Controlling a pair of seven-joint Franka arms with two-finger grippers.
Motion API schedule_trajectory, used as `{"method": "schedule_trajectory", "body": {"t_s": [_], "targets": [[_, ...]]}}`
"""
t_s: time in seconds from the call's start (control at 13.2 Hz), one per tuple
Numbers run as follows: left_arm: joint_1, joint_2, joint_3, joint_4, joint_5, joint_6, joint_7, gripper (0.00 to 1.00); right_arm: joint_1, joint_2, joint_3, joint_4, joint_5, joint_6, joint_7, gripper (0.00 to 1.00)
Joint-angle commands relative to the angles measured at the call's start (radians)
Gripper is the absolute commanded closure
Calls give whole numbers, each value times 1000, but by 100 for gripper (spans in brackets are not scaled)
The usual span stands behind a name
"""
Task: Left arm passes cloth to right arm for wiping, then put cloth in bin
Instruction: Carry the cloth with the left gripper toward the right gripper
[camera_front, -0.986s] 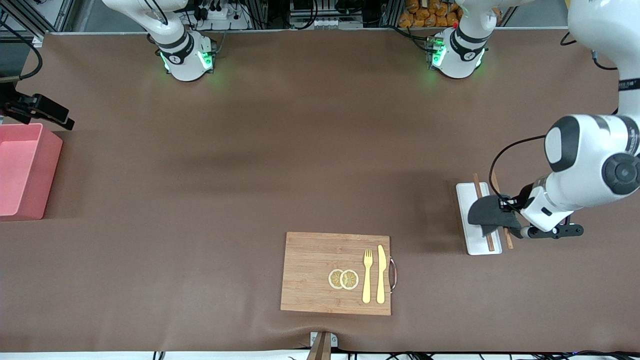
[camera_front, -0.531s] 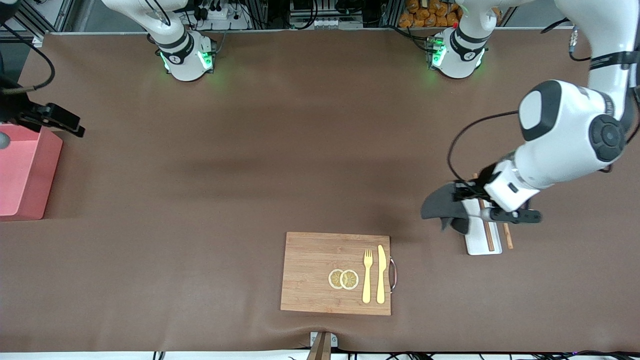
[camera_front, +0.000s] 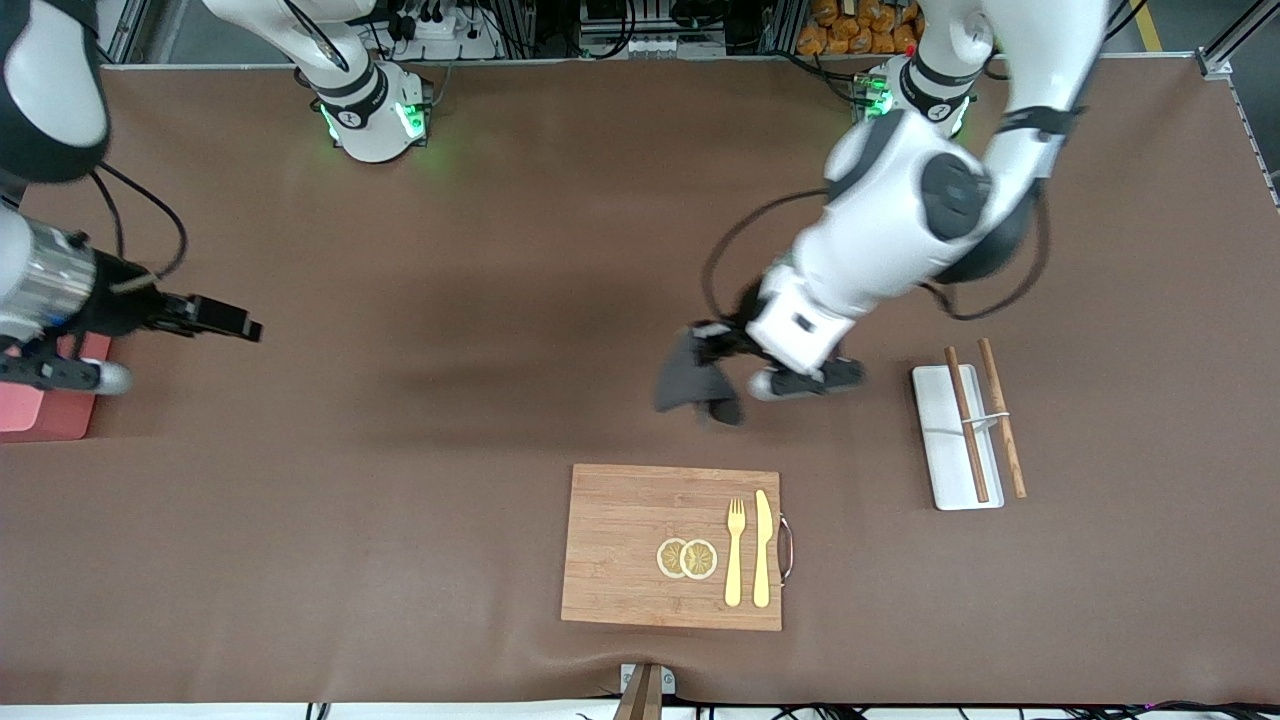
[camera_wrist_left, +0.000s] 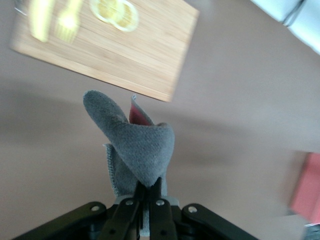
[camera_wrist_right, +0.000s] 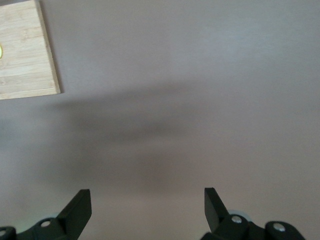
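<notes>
Next, my right gripper grabs the cloth by its free hanging end (camera_front: 679, 386), since my left gripper holds one end of the cloth.
The charcoal-grey cloth (camera_front: 690, 385) hangs from my left gripper (camera_front: 722, 345) over the bare table mat, beside the middle of the table. In the left wrist view the fingers are shut on the cloth (camera_wrist_left: 137, 145) at its lower fold, and my left gripper (camera_wrist_left: 147, 195) holds it up in the air. My right gripper (camera_front: 232, 327) is open and empty over the mat beside the pink bin (camera_front: 45, 412). The right arm hides most of the bin. In the right wrist view my right gripper (camera_wrist_right: 147, 204) has only bare mat between its wide-apart fingers. The bin also shows in the left wrist view (camera_wrist_left: 306, 192).
A wooden cutting board (camera_front: 620, 540) with two lemon slices (camera_front: 687, 558), a yellow fork (camera_front: 735, 552) and a yellow knife (camera_front: 763, 548) lies nearer the front camera than the cloth. A flat white tray (camera_front: 935, 445) with brown chopsticks (camera_front: 967, 425) lies toward the left arm's end.
My left gripper has carried the cloth from over the white tray toward the table's middle. My right gripper has moved from over the bin out over the mat.
</notes>
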Motion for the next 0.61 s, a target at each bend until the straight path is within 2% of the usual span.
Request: {"method": "schedule_trajectory", "body": {"t_s": [0.0,0.23,0.53], "targets": [[-81,68,9,80,-7,133,-159,100,56,35,-11,14,108,-2,12,0],[-175,142,10,145,-7,297,-304,100,89,79,-11,17,189,43,124,0],[-280,229,22,189,-7,506,-476,100,113,129,-11,17,379,44,418,0]]}}
